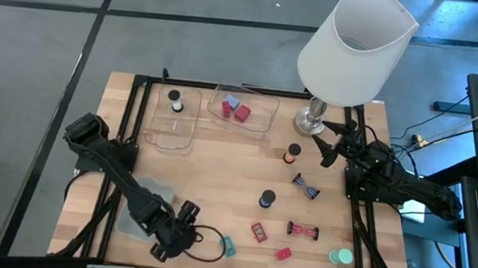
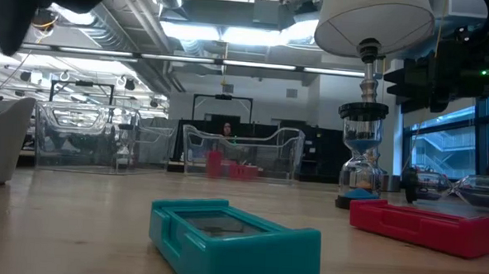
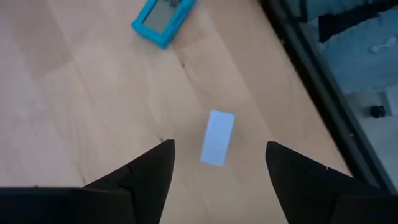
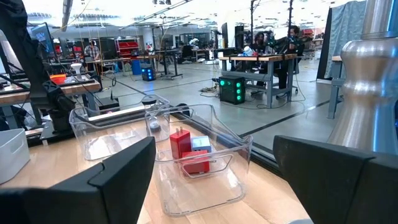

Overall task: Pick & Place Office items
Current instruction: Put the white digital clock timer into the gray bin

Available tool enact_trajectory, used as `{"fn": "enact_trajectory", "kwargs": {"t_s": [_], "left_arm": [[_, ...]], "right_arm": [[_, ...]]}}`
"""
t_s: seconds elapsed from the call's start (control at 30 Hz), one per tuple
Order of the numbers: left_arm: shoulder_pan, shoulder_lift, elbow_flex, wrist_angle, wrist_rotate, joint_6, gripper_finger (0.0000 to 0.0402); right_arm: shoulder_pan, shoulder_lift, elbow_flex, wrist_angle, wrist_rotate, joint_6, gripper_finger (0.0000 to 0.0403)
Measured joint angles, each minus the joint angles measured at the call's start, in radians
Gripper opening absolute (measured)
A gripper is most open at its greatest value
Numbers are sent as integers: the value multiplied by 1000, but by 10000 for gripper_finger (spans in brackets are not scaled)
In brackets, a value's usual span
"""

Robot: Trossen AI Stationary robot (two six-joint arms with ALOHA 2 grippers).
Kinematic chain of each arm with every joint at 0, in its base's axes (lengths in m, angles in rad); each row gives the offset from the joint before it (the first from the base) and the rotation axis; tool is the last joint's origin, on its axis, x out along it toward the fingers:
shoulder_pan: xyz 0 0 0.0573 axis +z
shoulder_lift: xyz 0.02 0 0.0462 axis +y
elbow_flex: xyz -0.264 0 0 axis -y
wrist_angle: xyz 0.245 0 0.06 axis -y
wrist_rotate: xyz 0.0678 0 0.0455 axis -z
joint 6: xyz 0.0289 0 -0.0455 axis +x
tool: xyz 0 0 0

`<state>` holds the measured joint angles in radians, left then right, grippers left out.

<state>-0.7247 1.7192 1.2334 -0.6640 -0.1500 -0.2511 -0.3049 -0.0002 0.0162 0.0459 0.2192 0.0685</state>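
The fingers of my left gripper are still above the small white piece (image 3: 217, 138), so closing now would miss. The left gripper lowers, before it closes.
My left gripper (image 1: 189, 232) (image 3: 219, 145) is open near the table's near edge and points down. Its fingers stand on either side of a small white piece (image 3: 217, 138) that lies flat on the wood, untouched. A teal block (image 3: 163, 18) (image 1: 227, 246) (image 2: 228, 235) lies just beyond it. My right gripper (image 1: 325, 144) (image 4: 214, 142) is open and empty beside the lamp base (image 1: 311, 119). It faces a clear tray (image 4: 199, 180) holding red and blue blocks (image 4: 186, 149). Sand timers (image 1: 305, 188) and red blocks (image 1: 259, 231) lie on the right half.
A second clear tray (image 1: 173, 120) at the far left holds a sand timer (image 1: 176, 104). A pale green tray (image 1: 132, 220) lies under my left arm. The big white lamp (image 1: 355, 44) stands at the far right. A pale green round piece (image 1: 341, 257) sits near the right near corner.
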Motion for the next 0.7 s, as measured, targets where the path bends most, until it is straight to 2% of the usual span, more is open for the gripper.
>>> {"fn": "enact_trajectory", "kwargs": {"t_s": [0.23, 0.5, 0.6, 0.7], "left_arm": [[-16, 67, 0, 5, 4, 62, 251], [-11, 137, 0, 20, -58, 89, 249], [-13, 138, 0, 20, -58, 73, 234], [-18, 138, 0, 21, -60, 58, 201]], "right_arm": [[0, 0, 0, 0, 0, 0, 327], [0, 0, 0, 0, 0, 0, 327], [0, 0, 0, 0, 0, 0, 327], [0, 0, 0, 0, 0, 0, 327]]}}
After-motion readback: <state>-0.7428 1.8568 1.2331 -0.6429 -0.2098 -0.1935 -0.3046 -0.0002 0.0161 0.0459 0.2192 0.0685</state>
